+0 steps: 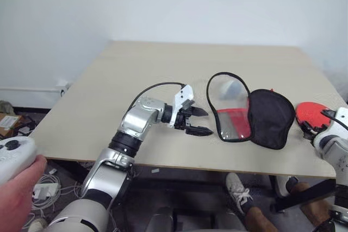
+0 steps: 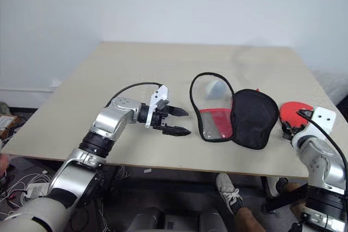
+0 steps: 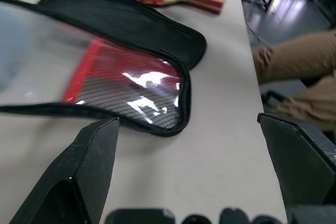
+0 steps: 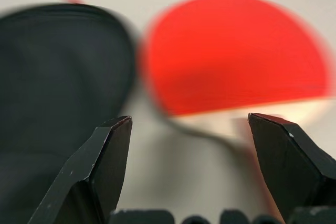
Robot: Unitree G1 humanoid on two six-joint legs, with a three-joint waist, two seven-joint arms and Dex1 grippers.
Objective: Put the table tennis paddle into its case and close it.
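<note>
I should lower my right gripper before it closes: bare tabletop shows between its fingers, above the paddle's handle (image 4: 255,161), so they would miss it if closed now.
The case (image 1: 271,118) lies unzipped and spread flat on the table (image 1: 136,74). Its black half is on the right, and its clear half with red and mesh panels (image 1: 231,120) is on the left. The table tennis paddle (image 1: 311,112) lies red face up just right of the case, near the table's right front corner. My left gripper (image 1: 197,121) hovers open just left of the case, pointing at it. My right gripper (image 2: 291,126) is open at the paddle's near edge. In the right wrist view, the paddle (image 4: 236,56) lies ahead of the spread fingers, with its handle under the right finger.
A whitish lump (image 1: 232,86) shows through the clear half of the case. A person's hand holds a white controller (image 1: 13,156) at the lower left. A person's leg and shoe (image 1: 236,188) show under the table's front edge. The paddle lies close to the table's right edge.
</note>
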